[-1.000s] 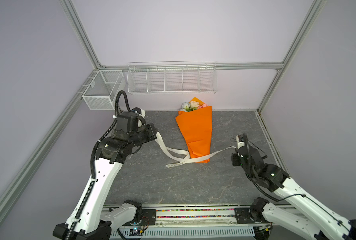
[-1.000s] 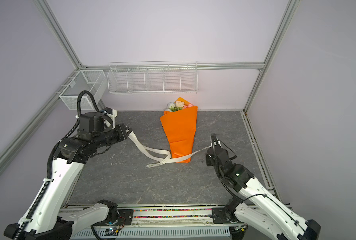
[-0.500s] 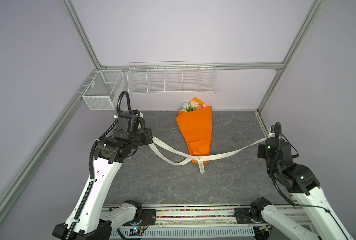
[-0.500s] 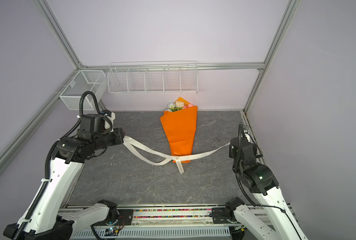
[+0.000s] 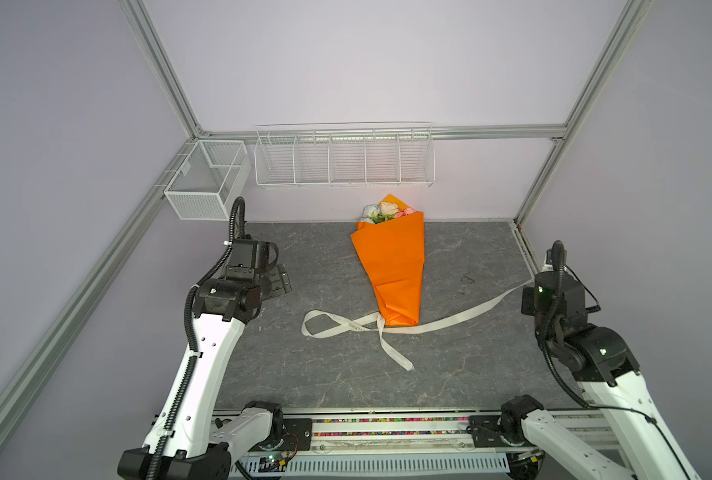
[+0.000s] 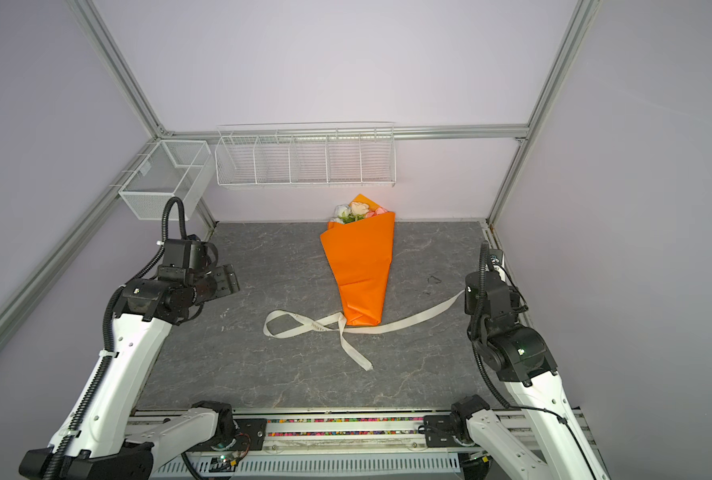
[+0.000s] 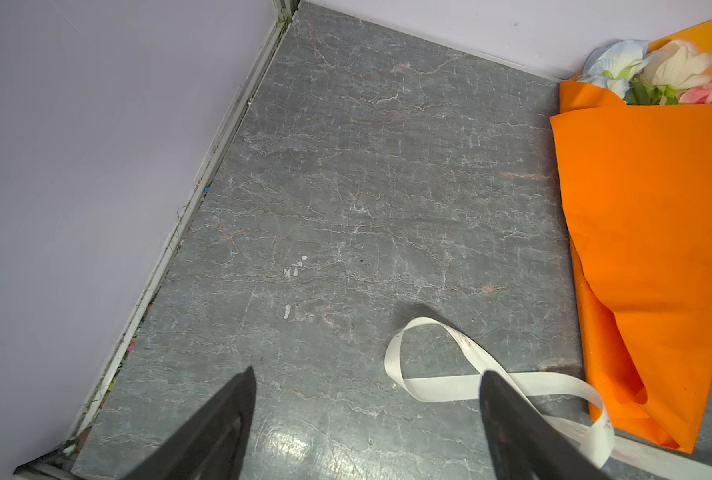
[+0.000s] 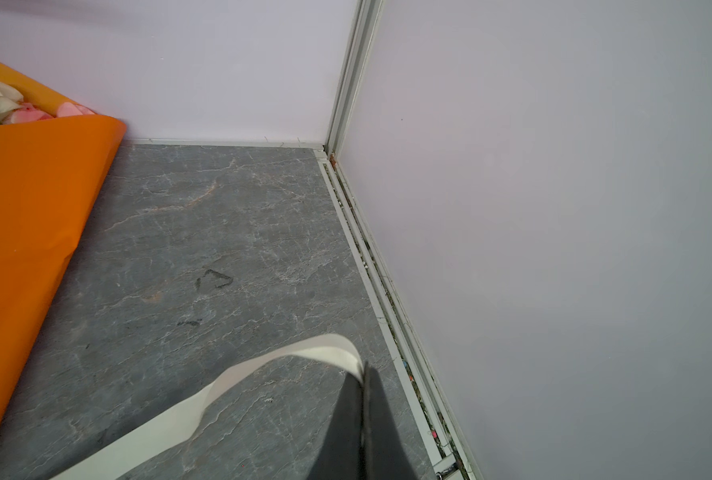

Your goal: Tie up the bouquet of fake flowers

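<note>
I should grab the cream ribbon [image 5: 346, 326] by its slack loop with my left gripper, opposite my right gripper. Then I can stretch the ribbon across the bouquet [image 5: 396, 268] to tie it.
The bouquet of fake flowers [image 5: 391, 266] [image 6: 360, 266] lies in its orange paper cone on the grey table, blooms toward the back wall. It also shows in the left wrist view [image 7: 653, 249] and the right wrist view [image 8: 26, 232]. A cream ribbon [image 5: 346, 326] [image 6: 304, 326] crosses at the cone's narrow tip, with a slack loop [image 7: 441, 382] on the left and a loose tail toward the front. My left gripper [image 5: 277, 282] [image 7: 367, 370] hangs open and empty, left of the loop. My right gripper [image 8: 362, 365] [image 5: 527, 293] is shut on the ribbon's long right end [image 8: 263, 365].
A white wire rack [image 5: 344, 160] hangs on the back wall. A mesh basket [image 5: 207, 178] sits on the left frame rail. Side walls stand close to both arms. The arms' base rail [image 5: 387, 428] runs along the table's front edge.
My left gripper has opened and let go of the ribbon, whose left end has dropped into a loop on the table. The right gripper has pulled its end out to the right.
</note>
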Available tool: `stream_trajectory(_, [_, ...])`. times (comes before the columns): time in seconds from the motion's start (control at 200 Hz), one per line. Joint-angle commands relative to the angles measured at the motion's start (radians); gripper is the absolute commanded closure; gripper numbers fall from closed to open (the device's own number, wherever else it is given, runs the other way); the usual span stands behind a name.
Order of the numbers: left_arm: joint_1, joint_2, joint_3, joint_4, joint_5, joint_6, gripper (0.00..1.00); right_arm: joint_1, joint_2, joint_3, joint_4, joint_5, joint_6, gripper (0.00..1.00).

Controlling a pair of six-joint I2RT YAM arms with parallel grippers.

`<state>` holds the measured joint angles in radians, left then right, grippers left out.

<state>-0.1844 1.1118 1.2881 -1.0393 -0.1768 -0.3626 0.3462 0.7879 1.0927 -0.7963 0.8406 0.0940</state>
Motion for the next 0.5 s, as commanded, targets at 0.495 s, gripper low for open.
stream_trajectory(0.495, [-0.024, 0.121, -0.488, 0.370, 0.358, -0.314, 0.29, -0.018, 0.035, -0.021, 0.049, -0.130, -0.032, 0.93])
